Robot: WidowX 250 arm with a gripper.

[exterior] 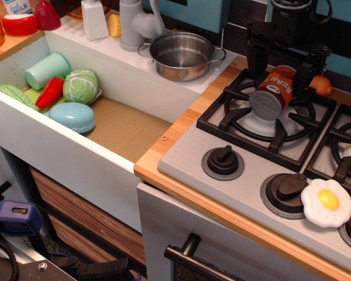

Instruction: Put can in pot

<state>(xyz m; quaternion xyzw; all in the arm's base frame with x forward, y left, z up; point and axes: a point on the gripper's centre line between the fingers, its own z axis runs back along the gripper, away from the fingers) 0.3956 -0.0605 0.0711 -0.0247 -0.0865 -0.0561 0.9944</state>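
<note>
The can needs to go in the steel pot, so my gripper will grab it next by the end opposite its grey side.
The can, orange-red with "BEANS" on the label, lies tilted on its side on the left burner grate of the stove, its grey end facing me. My black gripper is open, lowered over the can's far end with one finger on each side of it. I cannot tell whether the fingers touch the can. The shiny steel pot stands empty on the white ledge behind the sink, to the left of the can.
The sink at left holds a mint-green cup, a cabbage, a red pepper and a blue lid. A grey faucet stands by the pot. A fried egg lies on the stove front.
</note>
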